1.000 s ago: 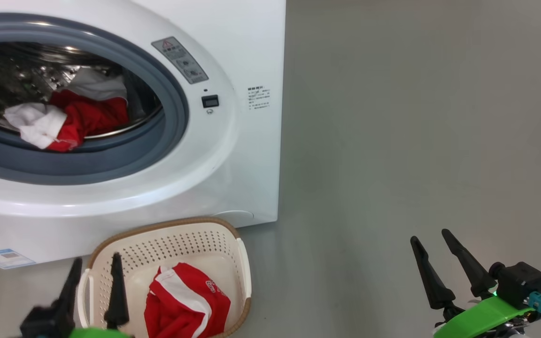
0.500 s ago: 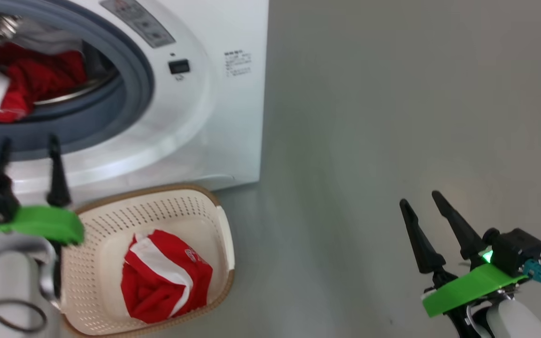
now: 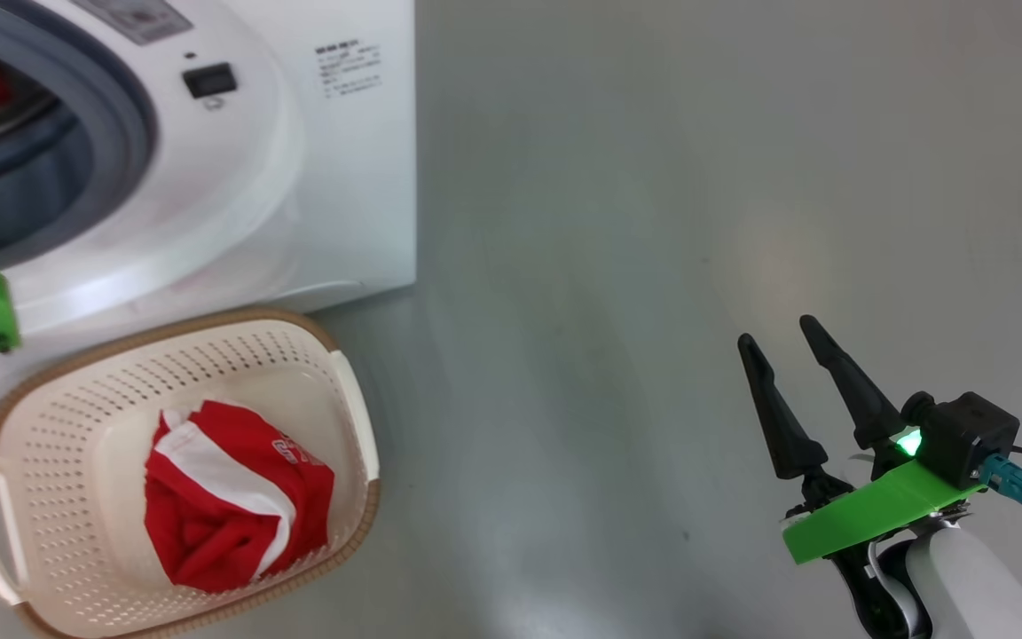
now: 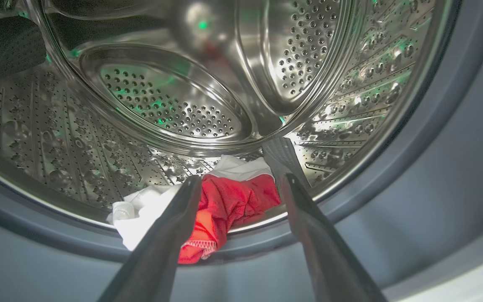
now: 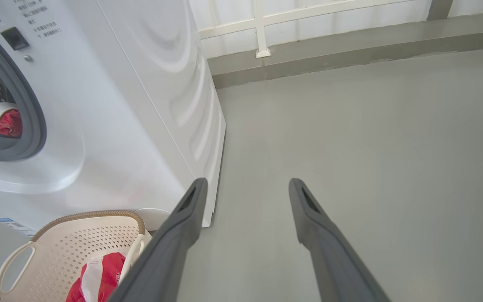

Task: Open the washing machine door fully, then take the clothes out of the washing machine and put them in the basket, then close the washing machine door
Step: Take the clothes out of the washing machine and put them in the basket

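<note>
The clothes need to come out, so my left gripper should next grab that red fold (image 4: pixel 216 211), which bunches up over the drum's edge while the white cloth behind lies slack.
The white washing machine (image 3: pixel 334 177) stands at the upper left, its drum mouth open; the washing machine door is out of view. In the left wrist view my left gripper (image 4: pixel 241 178) is open at the grey gasket (image 4: pixel 434 167), its fingers framing red and white clothes (image 4: pixel 233 201) at the drum's front lip without touching them. The cream basket (image 3: pixel 334 417) sits on the floor before the machine with a red and white garment (image 3: pixel 227 497) in it. My right gripper (image 3: pixel 777 330) hangs open and empty over bare floor, far right of the basket.
Grey floor (image 3: pixel 609 266) stretches to the right of the machine. In the right wrist view a low ledge and a white wall (image 5: pixel 329 54) run behind the machine (image 5: pixel 141 105), and the basket (image 5: pixel 82 216) stands close against the machine's front.
The head camera has swung right, so the machine and basket slid left in the picture. My left arm rose from over the basket to the drum mouth. Both grippers stayed open.
</note>
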You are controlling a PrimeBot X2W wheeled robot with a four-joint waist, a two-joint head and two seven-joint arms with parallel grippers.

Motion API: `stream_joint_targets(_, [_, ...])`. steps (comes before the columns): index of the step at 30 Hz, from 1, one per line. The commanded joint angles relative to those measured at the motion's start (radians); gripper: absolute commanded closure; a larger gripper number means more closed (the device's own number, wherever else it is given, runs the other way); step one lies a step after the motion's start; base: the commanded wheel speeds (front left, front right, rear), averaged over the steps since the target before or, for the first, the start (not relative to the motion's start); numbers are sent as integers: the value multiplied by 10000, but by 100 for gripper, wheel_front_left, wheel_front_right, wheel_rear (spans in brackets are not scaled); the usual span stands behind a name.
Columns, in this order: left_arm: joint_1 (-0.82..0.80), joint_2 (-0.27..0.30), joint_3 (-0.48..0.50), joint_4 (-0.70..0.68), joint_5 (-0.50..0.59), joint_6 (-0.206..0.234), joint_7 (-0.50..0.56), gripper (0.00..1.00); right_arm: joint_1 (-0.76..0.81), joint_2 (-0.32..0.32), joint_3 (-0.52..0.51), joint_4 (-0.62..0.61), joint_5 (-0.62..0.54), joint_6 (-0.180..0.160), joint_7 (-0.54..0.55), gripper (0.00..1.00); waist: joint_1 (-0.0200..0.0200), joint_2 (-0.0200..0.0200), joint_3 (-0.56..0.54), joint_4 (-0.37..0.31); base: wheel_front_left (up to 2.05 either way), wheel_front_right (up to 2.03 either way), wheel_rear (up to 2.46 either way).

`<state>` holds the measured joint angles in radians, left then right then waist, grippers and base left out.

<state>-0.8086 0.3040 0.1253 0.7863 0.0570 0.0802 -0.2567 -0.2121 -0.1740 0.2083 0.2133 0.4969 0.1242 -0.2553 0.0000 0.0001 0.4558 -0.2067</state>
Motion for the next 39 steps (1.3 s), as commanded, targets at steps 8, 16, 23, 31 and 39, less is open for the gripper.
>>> stream_joint_targets(8, [-1623, 1130, 24, 916, 87, 542, -51, 0, -376, 20, 359, -360, 38, 65, -65, 0, 0, -1, 1077, -351, 0, 0, 0])
stream_joint_targets(16, [-1900, 1363, 1, 1317, -34, 970, -51, 0, -533, 71, 522, -414, 26, 65, -65, 0, 0, -1, 1225, -373, 0, 0, 0])
stream_joint_targets(23, [-2073, 1584, 82, 1477, -229, 1391, -51, 0, -633, 95, 594, -450, 42, 65, -65, 0, 0, -1, 1379, -374, 0, 0, 0])
stream_joint_targets(31, [-2091, 1854, 121, 1693, -431, 1523, -51, 0, -690, 94, 638, -460, 67, 65, -65, 0, 0, -1, 1501, -462, 0, 0, 0])
stream_joint_targets(39, [-2205, 2005, 127, 2176, -590, 1632, -51, 0, -704, 51, 679, -485, 64, 65, -65, 0, 0, -1, 1639, -513, 0, 0, 0])
